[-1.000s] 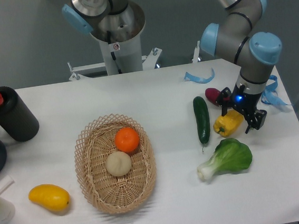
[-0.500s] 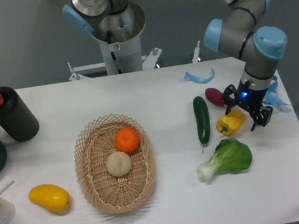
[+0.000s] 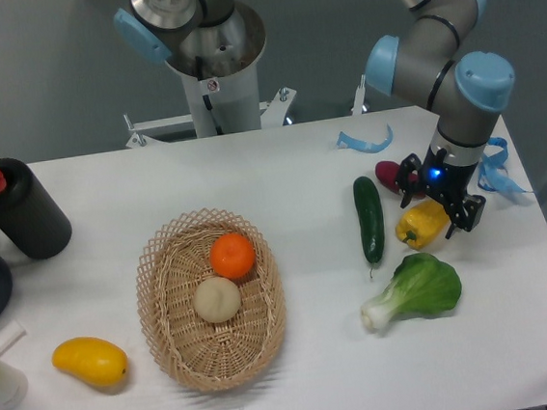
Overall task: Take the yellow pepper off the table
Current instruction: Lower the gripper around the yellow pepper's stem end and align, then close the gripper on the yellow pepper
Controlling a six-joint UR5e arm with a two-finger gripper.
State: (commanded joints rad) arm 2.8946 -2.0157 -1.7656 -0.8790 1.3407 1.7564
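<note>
Next, my gripper grabs the yellow pepper by its upper part (image 3: 432, 213) to pick it up.
The yellow pepper (image 3: 419, 226) lies on the white table (image 3: 290, 174) at the right, between a cucumber and the table's right edge. My gripper (image 3: 442, 208) is low over the pepper's upper right side. Its black fingers (image 3: 409, 176) stand spread apart, one at the pepper's upper left and one at its right. The gripper looks open, and the pepper seems to rest on the table. The gripper body hides part of the pepper's top.
A dark green cucumber (image 3: 369, 218) lies just left of the pepper, a bok choy (image 3: 417, 291) just below it, and a purple vegetable (image 3: 390, 173) above it. A wicker basket (image 3: 168, 317) holds an orange and a pale round item. A yellow mango-like fruit (image 3: 90, 362) lies front left.
The gripper swung a little to the right and has come back left over the pepper. The pepper has barely shifted.
</note>
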